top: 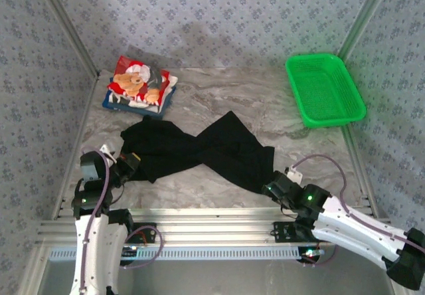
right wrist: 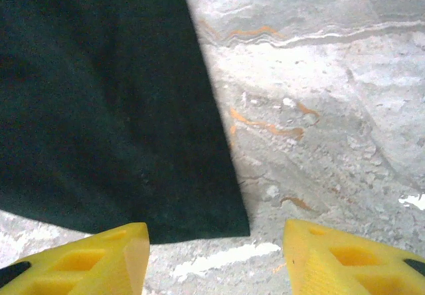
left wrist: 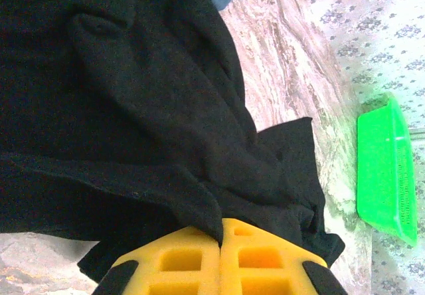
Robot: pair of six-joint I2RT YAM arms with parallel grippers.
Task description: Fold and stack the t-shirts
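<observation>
The black t-shirt (top: 199, 149) needs to be spread for folding, so my right gripper should next grip it by its near corner (top: 263, 189), opposite my left gripper's hold.
A large black t-shirt (top: 199, 149) lies twisted across the middle of the marble table (top: 265, 102). My left gripper (top: 133, 162) is at the shirt's left end, and its yellow jaws (left wrist: 221, 232) are shut on a fold of the black cloth (left wrist: 133, 109). My right gripper (top: 269, 189) hovers at the shirt's near right corner. In the right wrist view the gripper (right wrist: 214, 234) is open, with the black corner (right wrist: 99, 109) lying flat just ahead of the fingers, apart from them. A folded red-and-white teddy-bear t-shirt (top: 139, 82) rests on a dark blue t-shirt (top: 116, 103) at the back left.
A green mesh basket (top: 324, 89) stands at the back right, also seen in the left wrist view as the basket (left wrist: 385, 169). Patterned walls close the table on three sides. An aluminium rail (top: 212, 232) runs along the near edge.
</observation>
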